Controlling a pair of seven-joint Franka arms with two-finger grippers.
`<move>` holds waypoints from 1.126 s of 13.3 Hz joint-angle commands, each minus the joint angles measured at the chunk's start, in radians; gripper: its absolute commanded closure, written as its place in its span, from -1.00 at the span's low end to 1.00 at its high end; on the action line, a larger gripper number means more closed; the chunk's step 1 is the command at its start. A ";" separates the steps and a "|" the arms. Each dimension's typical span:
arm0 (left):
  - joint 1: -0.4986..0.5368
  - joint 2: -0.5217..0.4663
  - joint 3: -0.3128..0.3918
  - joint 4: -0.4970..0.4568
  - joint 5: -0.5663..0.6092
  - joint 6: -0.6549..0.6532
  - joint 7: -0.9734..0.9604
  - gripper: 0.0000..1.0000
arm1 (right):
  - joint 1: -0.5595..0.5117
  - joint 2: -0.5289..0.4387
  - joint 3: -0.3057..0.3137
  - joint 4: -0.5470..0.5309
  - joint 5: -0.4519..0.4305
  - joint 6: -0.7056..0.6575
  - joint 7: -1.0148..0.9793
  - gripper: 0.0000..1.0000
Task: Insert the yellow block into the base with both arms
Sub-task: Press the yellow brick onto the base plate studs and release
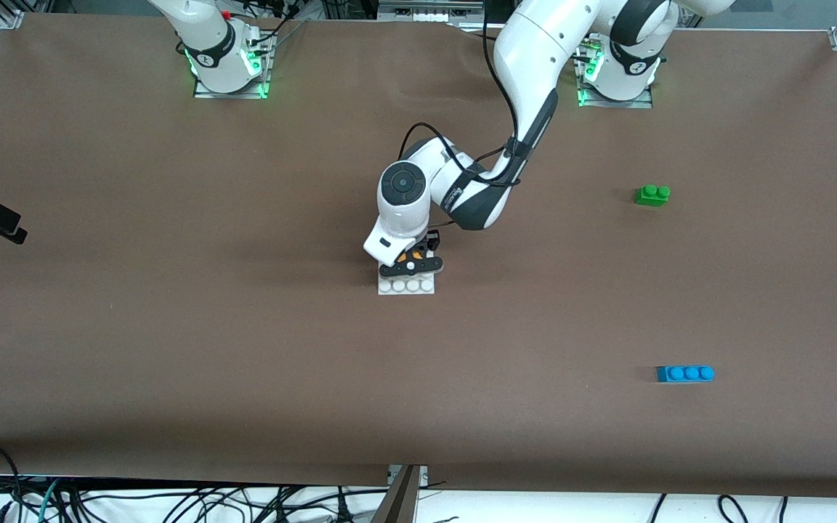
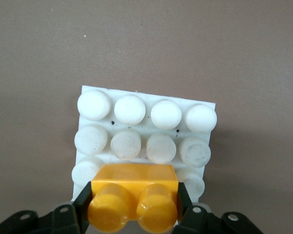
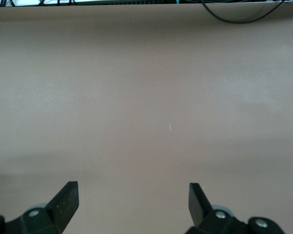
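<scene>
The yellow block (image 1: 413, 255) (image 2: 134, 187) still sits high on the white base's studs, so my left gripper needs to press it down next before opening.
My left gripper (image 1: 411, 266) is shut on the yellow block (image 2: 134, 187), its black fingers (image 2: 84, 196) pressing both short ends. The block, two studs up, is over the rows of the white base (image 2: 130, 109) that lie farther from the front camera. Whether it touches the studs below I cannot tell. In the front view the base (image 1: 405, 287) lies mid-table, and only its nearest row of studs shows under the gripper, with a bit of the yellow block (image 1: 413, 255) visible. My right gripper (image 3: 132, 187) is open over bare brown table, with nothing between its fingers.
A green two-stud brick (image 1: 652, 195) lies toward the left arm's end of the table. A blue three-stud brick (image 1: 685, 373) lies at that same end, nearer the front camera. Cables hang along the table's front edge.
</scene>
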 commanded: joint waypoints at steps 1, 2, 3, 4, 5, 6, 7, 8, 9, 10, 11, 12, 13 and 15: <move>-0.012 0.026 0.013 0.028 0.005 0.002 -0.017 0.58 | -0.012 0.009 0.008 0.022 -0.002 -0.020 -0.005 -1.00; -0.012 0.026 0.015 0.028 -0.004 0.002 -0.020 0.31 | -0.012 0.009 0.008 0.022 -0.002 -0.020 -0.004 -1.00; -0.012 0.026 0.015 0.026 -0.006 0.002 -0.020 0.07 | -0.012 0.009 0.008 0.022 -0.002 -0.020 -0.002 -1.00; -0.012 0.025 0.015 0.022 -0.006 0.002 -0.022 -0.11 | -0.012 0.009 0.008 0.024 -0.002 -0.020 -0.004 -1.00; -0.012 0.025 0.015 0.022 -0.006 0.002 -0.023 -0.85 | -0.012 0.009 0.008 0.024 -0.002 -0.020 -0.004 -1.00; -0.012 0.023 0.015 0.022 -0.006 0.002 -0.022 -1.00 | -0.012 0.009 0.008 0.024 -0.002 -0.020 -0.004 -1.00; -0.012 0.018 0.018 0.022 -0.004 0.002 -0.019 -1.00 | -0.012 0.009 0.008 0.024 -0.002 -0.020 -0.002 -1.00; -0.012 0.014 0.021 0.022 -0.006 0.002 -0.016 -1.00 | -0.012 0.009 0.008 0.024 -0.002 -0.020 -0.001 -1.00; -0.010 0.012 0.021 0.022 -0.006 0.000 -0.014 -1.00 | -0.012 0.009 0.008 0.024 -0.002 -0.020 -0.002 -1.00; -0.010 0.005 0.022 0.022 -0.006 0.000 -0.017 -1.00 | -0.012 0.009 0.008 0.024 -0.002 -0.020 0.001 -1.00; -0.007 -0.006 0.022 0.022 -0.004 -0.007 -0.017 -1.00 | -0.015 0.009 0.008 0.024 -0.002 -0.020 -0.002 -1.00; 0.001 -0.033 0.022 0.017 -0.006 -0.009 -0.016 -1.00 | -0.015 0.010 0.008 0.022 -0.002 -0.020 -0.004 -1.00; 0.010 -0.061 0.022 0.011 -0.007 -0.010 -0.010 -1.00 | -0.015 0.009 0.008 0.022 -0.002 -0.021 -0.002 -1.00; 0.034 -0.116 0.022 -0.001 -0.007 -0.033 -0.008 -1.00 | -0.015 0.010 0.008 0.022 -0.002 -0.020 -0.007 -1.00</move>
